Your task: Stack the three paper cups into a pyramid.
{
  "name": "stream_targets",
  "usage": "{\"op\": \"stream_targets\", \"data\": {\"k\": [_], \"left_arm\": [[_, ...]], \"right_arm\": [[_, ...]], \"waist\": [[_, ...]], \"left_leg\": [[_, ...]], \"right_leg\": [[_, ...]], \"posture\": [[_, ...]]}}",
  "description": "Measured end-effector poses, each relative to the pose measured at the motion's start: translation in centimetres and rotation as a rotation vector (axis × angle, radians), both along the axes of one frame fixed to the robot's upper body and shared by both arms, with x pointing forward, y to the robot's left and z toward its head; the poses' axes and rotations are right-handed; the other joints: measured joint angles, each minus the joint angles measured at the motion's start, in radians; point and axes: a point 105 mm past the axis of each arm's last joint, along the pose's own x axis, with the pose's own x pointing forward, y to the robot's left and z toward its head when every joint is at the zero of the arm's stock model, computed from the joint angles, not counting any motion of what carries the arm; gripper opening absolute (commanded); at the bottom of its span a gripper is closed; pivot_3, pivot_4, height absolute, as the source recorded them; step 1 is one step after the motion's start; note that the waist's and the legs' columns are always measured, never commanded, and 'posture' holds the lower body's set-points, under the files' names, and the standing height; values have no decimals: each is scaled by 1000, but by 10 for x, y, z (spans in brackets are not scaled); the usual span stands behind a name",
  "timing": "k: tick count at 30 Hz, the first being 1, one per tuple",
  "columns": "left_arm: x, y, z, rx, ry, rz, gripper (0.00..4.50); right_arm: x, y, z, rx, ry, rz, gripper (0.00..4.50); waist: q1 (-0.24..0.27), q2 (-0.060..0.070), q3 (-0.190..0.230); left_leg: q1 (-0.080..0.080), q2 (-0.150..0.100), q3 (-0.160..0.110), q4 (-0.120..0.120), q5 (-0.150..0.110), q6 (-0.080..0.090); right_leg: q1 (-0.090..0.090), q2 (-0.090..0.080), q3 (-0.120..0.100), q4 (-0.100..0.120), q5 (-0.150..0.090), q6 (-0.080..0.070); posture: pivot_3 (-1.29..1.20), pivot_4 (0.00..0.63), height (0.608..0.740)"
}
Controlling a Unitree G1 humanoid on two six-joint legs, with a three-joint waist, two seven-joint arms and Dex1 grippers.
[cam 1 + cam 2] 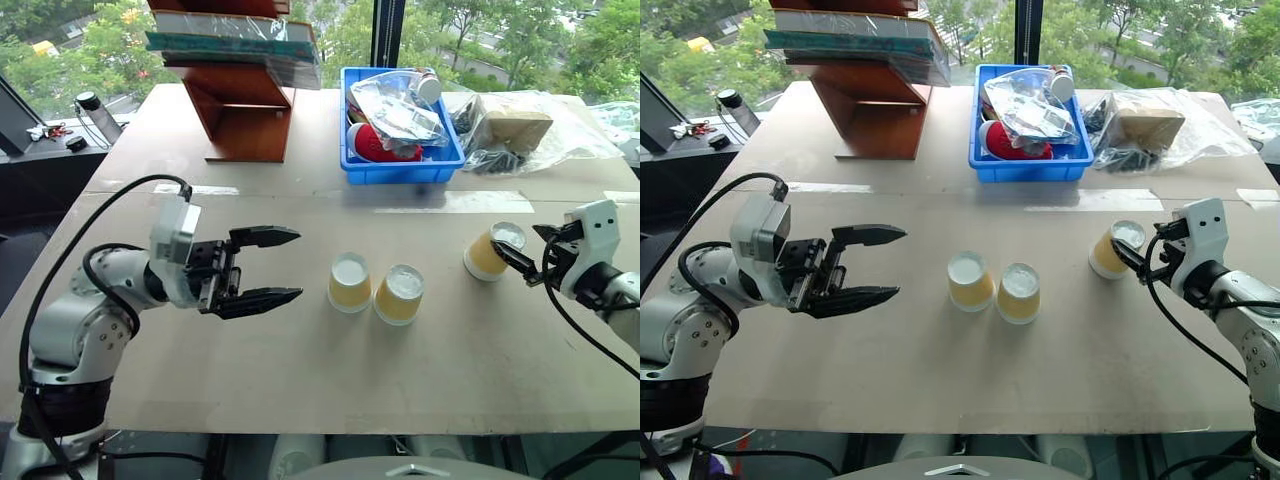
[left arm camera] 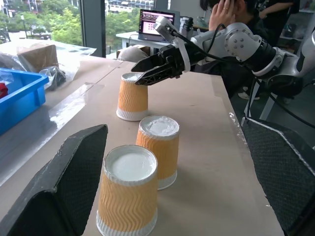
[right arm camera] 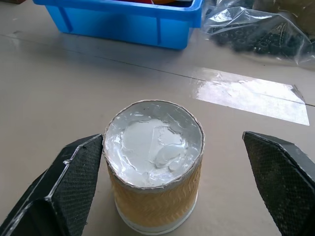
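My right gripper closes on the paper cup next, since its fingers stand beside the cup's upper side, above the table, where closing would catch the cup.
Two paper cups stand upside down side by side mid-table, one [image 1: 349, 282] just left of the other [image 1: 399, 294]. The third paper cup [image 1: 488, 254] stands upside down apart at the right. My right gripper [image 3: 172, 137] is open, one finger on each side of that cup; one finger [image 3: 74, 172] is close to its wall, the other stands well clear. My left gripper [image 1: 299, 265] hovers open and empty to the left of the pair, pointing at them; in the left wrist view the nearest cup [image 2: 129, 194] sits between its fingers [image 2: 74, 172]. No cup is on another.
A blue bin [image 1: 400, 172] of bagged items, a wooden rack [image 1: 245, 110] and a plastic bag with a box [image 1: 520, 130] line the far side. Clear tape strips cross the table [image 1: 300, 380]. A person [image 2: 226, 10] sits beyond the table's right end.
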Motion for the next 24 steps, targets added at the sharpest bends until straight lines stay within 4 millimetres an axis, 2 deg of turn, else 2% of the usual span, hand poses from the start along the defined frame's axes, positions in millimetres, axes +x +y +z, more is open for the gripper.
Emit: {"op": "stream_targets", "data": {"k": [4, 7, 10, 15, 19, 20, 22, 24], "left_arm": [[0, 0, 1, 4, 10, -2, 4500], [0, 0, 1, 7, 13, -1, 4500], [1, 0, 1, 8, 13, 1, 4500], [2, 1, 0, 9, 15, 17, 4500], [3, 6, -9, 15, 43, 45, 4500], [3, 10, -13, 23, 53, 59, 4500], [3, 18, -25, 42, 88, 87, 4500], [2, 25, -31, 53, 101, 103, 4500]], "right_arm": [[2, 2, -3, 24, 12, 6, 4454], [4, 4, -5, 31, 20, 11, 3698], [5, 4, -7, 36, 26, 11, 2293], [4, 6, -5, 40, 10, 33, 2219], [0, 16, 3, 50, -22, 117, 2219], [-1, 23, 7, 47, -29, 157, 2219], [-4, 47, 28, 48, -78, 281, 2219], [-6, 82, 65, 36, -168, 442, 2219]], "waist": [[1, 1, 0], [1, 1, 0], [0, 1, 0], [1, 1, 0], [-1, 2, 1], [-3, 2, 1], [-9, 4, 2], [-14, 4, 3]], "left_leg": [[0, 0, 0, 0, 0, 0], [0, 0, 0, 0, 0, 0], [0, 0, 0, 0, 0, 0], [0, 0, 0, 0, 0, 0], [0, 0, 0, 0, 0, 0], [0, 0, 0, 0, 0, 0], [1, 0, 0, 0, 0, 0], [1, 1, 0, 0, 0, 0]], "right_leg": [[0, 0, 0, 0, 0, 0], [0, 0, 0, 0, 0, 0], [0, 0, 0, 0, 0, 0], [0, 0, 0, 0, 0, 0], [0, 0, 0, 0, 0, 0], [0, 0, 1, 0, 0, 0], [-1, 0, 1, 1, 0, 0], [0, 1, 0, 1, 0, 0]], "posture": [[0, 150, 740], [0, 150, 740], [0, 150, 740], [0, 150, 740], [0, 150, 740], [0, 150, 740], [0, 150, 740], [0, 150, 740]]}}
